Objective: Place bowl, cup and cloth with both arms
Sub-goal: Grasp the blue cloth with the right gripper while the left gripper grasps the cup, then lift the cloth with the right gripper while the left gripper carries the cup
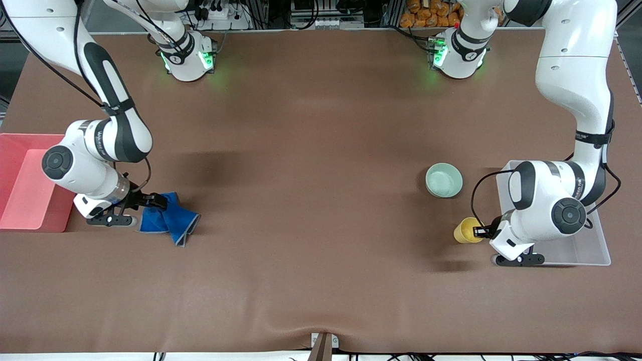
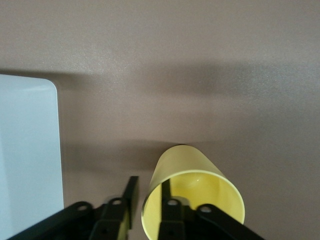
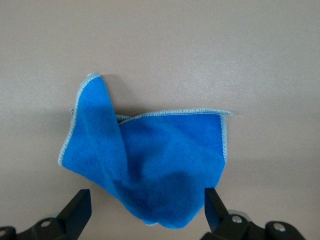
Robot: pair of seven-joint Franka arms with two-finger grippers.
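My right gripper should next grab the blue cloth by its rounded folded edge (image 3: 167, 215) to place it in the red tray.
The yellow cup (image 1: 466, 230) stands upright on the table toward the left arm's end. My left gripper (image 1: 480, 231) is low beside it and still closing on the cup's (image 2: 192, 175) wall at the rim, one finger inside and one outside (image 2: 150, 181). The mint-green bowl (image 1: 444, 179) sits farther from the front camera than the cup, untouched. The blue cloth (image 1: 170, 220) lies crumpled toward the right arm's end. My right gripper (image 1: 150, 201) is low at the edge of the cloth (image 3: 155, 160) and stands open, its fingertips wide apart on either side of the cloth's nearest fold (image 3: 146, 200).
A clear plastic tray (image 1: 597, 250) lies under the left arm beside the cup, and its corner (image 2: 27, 150) shows in the left wrist view. A red tray (image 1: 25, 190) sits at the table's edge beside the right arm. Brown mat covers the table.
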